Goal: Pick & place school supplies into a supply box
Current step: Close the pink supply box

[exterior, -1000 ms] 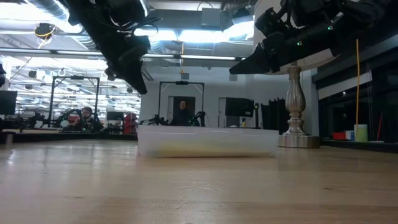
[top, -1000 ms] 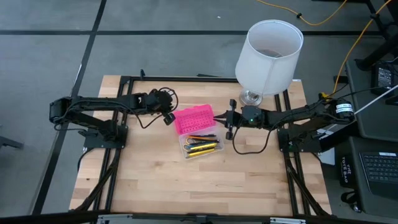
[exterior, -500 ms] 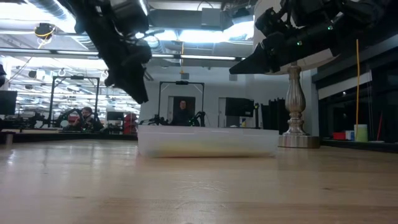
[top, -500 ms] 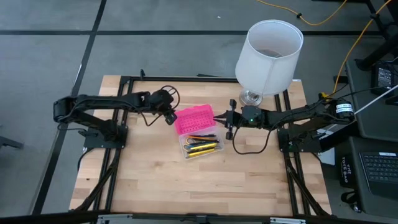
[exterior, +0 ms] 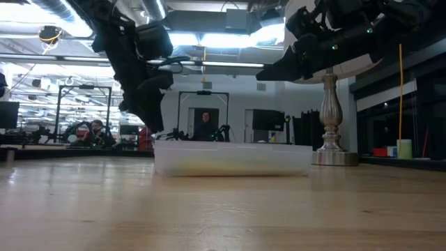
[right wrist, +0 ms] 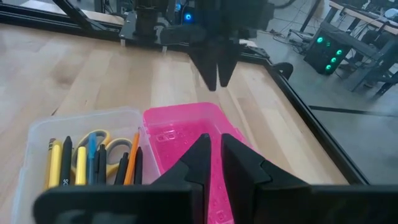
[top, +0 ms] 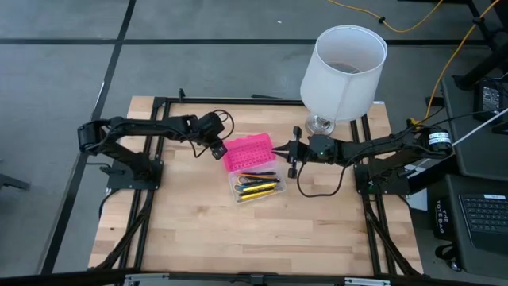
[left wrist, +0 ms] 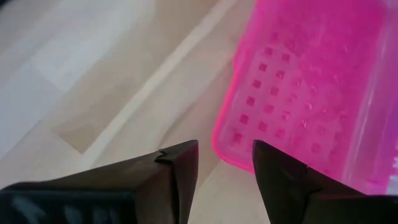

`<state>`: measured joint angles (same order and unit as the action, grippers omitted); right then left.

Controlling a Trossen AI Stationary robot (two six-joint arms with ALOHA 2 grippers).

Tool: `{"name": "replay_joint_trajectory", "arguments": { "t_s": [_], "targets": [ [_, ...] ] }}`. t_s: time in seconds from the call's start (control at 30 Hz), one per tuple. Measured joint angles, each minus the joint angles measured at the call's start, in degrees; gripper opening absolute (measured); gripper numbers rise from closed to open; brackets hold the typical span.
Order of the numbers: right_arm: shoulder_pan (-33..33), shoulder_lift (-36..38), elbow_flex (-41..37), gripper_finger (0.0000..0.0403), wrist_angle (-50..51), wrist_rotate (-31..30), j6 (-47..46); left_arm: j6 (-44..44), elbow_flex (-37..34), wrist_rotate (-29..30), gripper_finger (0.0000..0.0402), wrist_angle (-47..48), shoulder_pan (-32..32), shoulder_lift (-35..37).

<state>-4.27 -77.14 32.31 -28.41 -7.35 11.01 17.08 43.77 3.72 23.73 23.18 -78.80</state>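
Observation:
The pink lid's edge (top: 227,164) is at an angle beyond my left gripper's fingers, so it is too early to close. My left gripper should turn and move down about 4 cm first.
The supply box lies open at mid-table. Its clear base (top: 235,187) holds the pens, pencils and yellow-handled scissors (top: 259,185), also seen in the right wrist view (right wrist: 93,158). The pink textured lid (top: 248,152) lies on the base's far side. My left gripper (top: 217,150) hangs at the lid's left corner (left wrist: 227,140), fingers partly open and pointing down (exterior: 152,129). My right gripper (top: 279,149) hovers slightly open over the lid's right edge, well above the box (exterior: 263,75). My left gripper comes down slanting from the table's left at the pink lid's left corner (left wrist: 219,144). That corner shows just past the small gap between the fingertips. Whether they touch it I cannot tell.
A white lampshade (top: 343,71) on a turned metal stand (exterior: 330,115) rises at the table's far right, close behind my right arm. Black frame bars (top: 159,103) run along the table's edges. Bare wood lies on the near side of the box (top: 254,238).
My left gripper has moved toward the table's right and down, closing in on the pink lid's left corner. The box has stayed put.

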Motion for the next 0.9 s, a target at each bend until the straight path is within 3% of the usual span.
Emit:
{"name": "replay_joint_trajectory", "arguments": {
  "t_s": [0.57, 0.9],
  "targets": [
    [0.0, 0.0, 0.0, 0.0043, -0.2, 0.0, 0.4, -7.9, 0.0, -0.3, 0.0144, -7.4, -0.3, -10.0],
    [0.0, 0.0, 0.0, 0.0043, -0.1, 0.0, 1.3, -13.0, 0.0, 0.1, 0.0143, -7.3, -0.3, -10.8]
  ]
}}
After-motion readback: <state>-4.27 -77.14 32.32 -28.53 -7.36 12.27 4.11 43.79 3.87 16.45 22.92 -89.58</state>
